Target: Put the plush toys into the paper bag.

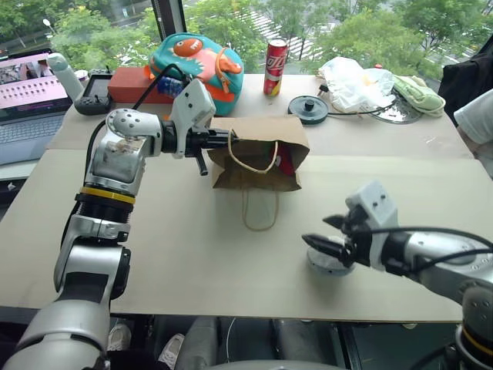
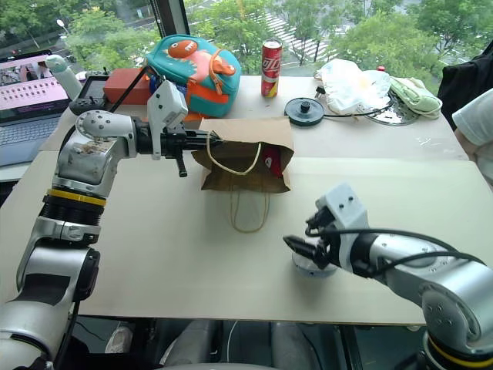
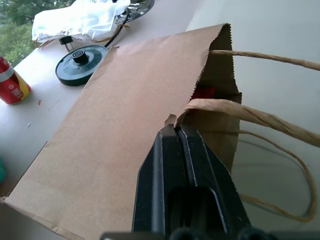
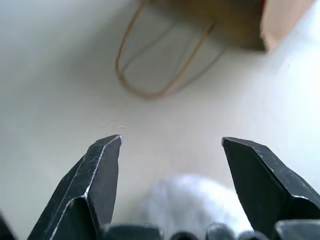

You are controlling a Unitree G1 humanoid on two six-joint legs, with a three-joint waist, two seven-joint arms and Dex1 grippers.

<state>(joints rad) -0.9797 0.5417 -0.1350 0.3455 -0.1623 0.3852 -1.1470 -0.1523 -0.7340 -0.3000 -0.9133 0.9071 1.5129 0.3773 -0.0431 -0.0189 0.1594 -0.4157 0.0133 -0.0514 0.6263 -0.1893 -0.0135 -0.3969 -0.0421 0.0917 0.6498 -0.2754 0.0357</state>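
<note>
My right gripper's fingers are above the grey plush toy [image 1: 327, 262], so it isn't time to close yet. I should first lower the gripper.
The brown paper bag [image 1: 258, 142] lies on its side in the middle of the table, mouth toward me, one twine handle [image 1: 260, 212] looped flat on the tabletop. My left gripper [image 1: 229, 139] is shut on the bag's upper rim at its left corner, holding the mouth up; in the left wrist view the fingertips [image 3: 176, 129] pinch the paper edge. The red plush toy [image 1: 285, 160] shows inside the bag. On the table near the front right sits the grey plush toy [image 1: 327, 262]. Just above it, my right gripper [image 1: 316, 230] hangs open, its fingers straddling the toy [image 4: 190, 205] without touching.
Along the far edge stand a teal and orange backpack [image 1: 196, 62], a red can [image 1: 276, 66], a black round disc [image 1: 308, 108] and a white plastic bag [image 1: 354, 81]. A laptop [image 1: 27, 96] sits far left. A person's sleeve [image 1: 477, 116] shows at the right edge.
</note>
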